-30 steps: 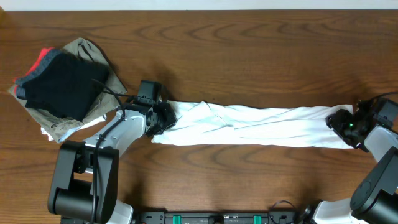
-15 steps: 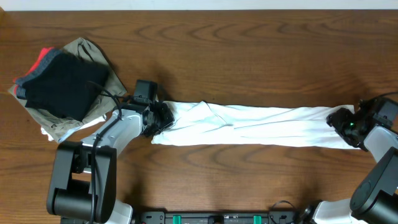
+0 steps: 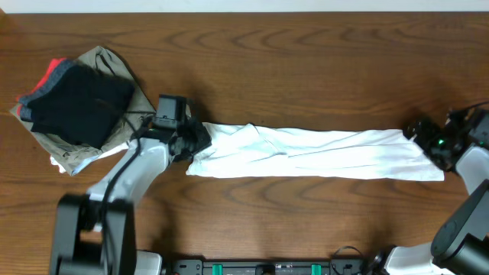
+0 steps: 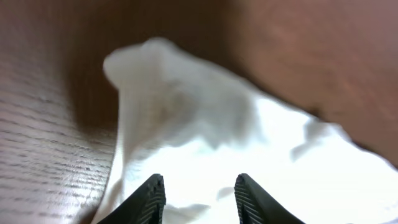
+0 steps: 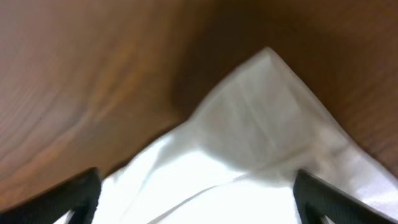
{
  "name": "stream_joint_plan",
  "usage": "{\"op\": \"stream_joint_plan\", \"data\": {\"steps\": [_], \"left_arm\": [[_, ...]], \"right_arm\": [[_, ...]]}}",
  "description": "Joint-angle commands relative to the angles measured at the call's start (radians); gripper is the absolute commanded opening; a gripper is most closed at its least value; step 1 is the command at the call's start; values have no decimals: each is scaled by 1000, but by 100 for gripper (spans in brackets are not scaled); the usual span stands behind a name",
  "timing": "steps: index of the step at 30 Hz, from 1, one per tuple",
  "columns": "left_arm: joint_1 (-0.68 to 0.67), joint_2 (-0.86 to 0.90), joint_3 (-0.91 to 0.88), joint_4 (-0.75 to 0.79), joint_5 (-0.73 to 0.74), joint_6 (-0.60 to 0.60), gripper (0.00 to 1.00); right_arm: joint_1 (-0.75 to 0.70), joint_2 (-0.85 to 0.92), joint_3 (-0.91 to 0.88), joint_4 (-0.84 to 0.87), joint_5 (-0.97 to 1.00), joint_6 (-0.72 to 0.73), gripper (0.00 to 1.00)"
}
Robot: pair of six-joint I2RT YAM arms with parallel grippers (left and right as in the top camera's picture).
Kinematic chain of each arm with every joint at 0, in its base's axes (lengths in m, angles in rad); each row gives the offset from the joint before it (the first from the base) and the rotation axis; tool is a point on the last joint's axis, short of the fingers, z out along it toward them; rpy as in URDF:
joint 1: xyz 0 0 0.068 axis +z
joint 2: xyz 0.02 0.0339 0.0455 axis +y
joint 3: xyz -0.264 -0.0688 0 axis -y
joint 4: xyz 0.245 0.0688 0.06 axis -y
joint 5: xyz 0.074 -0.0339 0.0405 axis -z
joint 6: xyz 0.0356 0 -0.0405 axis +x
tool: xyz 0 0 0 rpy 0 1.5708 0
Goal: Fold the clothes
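My right gripper grips the clothes (image 3: 313,154) by the short end of the white strip (image 3: 429,163) next, to fold that end over the rest.
The clothes (image 3: 313,154) lie as a long white strip across the wooden table, wrinkled and folded lengthwise. My left gripper (image 3: 195,140) hovers at the strip's left end. In the left wrist view the clothes (image 4: 205,124) lie bunched beneath the left gripper (image 4: 200,182), whose jaws stand apart, with bare wood showing on both sides of the cloth. My right gripper (image 3: 422,137) sits at the strip's right end. In the right wrist view a corner of the clothes (image 5: 261,118) lies under the right gripper (image 5: 196,177), with the jaws spread wide at the frame's edges and holding nothing.
A pile of folded garments (image 3: 76,103), black on top of khaki and red, sits at the back left, close to the left arm. Bare wood table (image 3: 306,69) stretches behind the strip. The arm bases stand along the front edge.
Both grippers have opened and let go of the strip's ends. The left gripper drew back slightly to the left, the right gripper slightly to the right. The strip stays flat.
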Motion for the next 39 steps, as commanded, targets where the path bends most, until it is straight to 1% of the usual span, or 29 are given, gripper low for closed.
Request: {"op": "stream_joint_plan", "data": {"steps": [1, 5, 10, 12, 18, 25, 29, 32, 39], "left_arm": [[8, -95, -4, -23, -34, 45, 41], [14, -144, -4, -67, -34, 44, 42], [13, -148, -4, -126, -34, 44, 43], [13, -148, -4, -140, -34, 45, 43], [13, -148, -5, -147, -34, 44, 43], [13, -148, -5, -147, -33, 41, 43], [13, -148, -5, -147, -33, 41, 43], [13, -148, -5, -147, -34, 41, 44], [13, -148, -5, -147, -34, 41, 43]], "right_arm": [[-29, -53, 71, -47, -24, -85, 99], [-84, -55, 90, -136, 1, -189, 99], [-160, -37, 89, -247, 125, -401, 99], [-187, -27, 89, -264, 136, -470, 99], [-218, 27, 89, -252, 121, -497, 99], [-192, 148, 89, -222, 116, -497, 99], [-169, 179, 89, -186, 79, -497, 99], [-148, 188, 89, -179, 71, -497, 94], [-107, 190, 89, -177, 31, -497, 75]]}}
